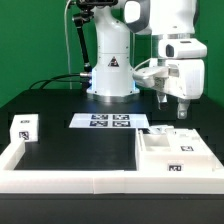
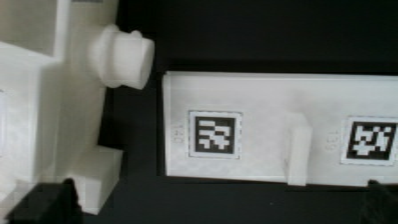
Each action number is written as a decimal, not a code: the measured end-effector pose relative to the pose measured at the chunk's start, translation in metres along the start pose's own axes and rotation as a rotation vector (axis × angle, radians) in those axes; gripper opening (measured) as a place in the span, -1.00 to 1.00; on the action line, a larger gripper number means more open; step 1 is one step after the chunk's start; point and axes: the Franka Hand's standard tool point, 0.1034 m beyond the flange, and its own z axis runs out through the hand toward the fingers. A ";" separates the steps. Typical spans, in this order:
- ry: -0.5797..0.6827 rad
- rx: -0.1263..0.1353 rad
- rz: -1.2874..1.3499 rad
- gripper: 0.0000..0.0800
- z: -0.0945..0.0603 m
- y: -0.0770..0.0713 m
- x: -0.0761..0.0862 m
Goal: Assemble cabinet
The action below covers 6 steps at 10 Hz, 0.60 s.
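The flat white panel spreads wider than my fingers, so my gripper needs to grip its thin raised handle between its tags next.
The white cabinet parts lie together at the exterior view's right, against the front border wall, with a tag showing on the front face. My gripper hangs just above them, open and empty. In the wrist view a flat white panel with two tags and thin ridges lies below the gripper. Beside it is a white part with a round knob. The dark fingertips show only at the frame's edge, far apart, with nothing between them. A small white tagged cabinet part sits alone at the exterior view's left.
The marker board lies flat in front of the robot base. A low white border wall runs along the front and left of the black table. Cables trail behind the base at the left.
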 end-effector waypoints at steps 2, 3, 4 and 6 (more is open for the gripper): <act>0.019 0.003 -0.005 0.99 0.010 -0.009 0.007; 0.024 0.012 -0.005 0.99 0.015 -0.013 0.009; 0.030 0.018 -0.003 0.99 0.020 -0.017 0.010; 0.042 0.041 0.008 0.99 0.033 -0.027 0.009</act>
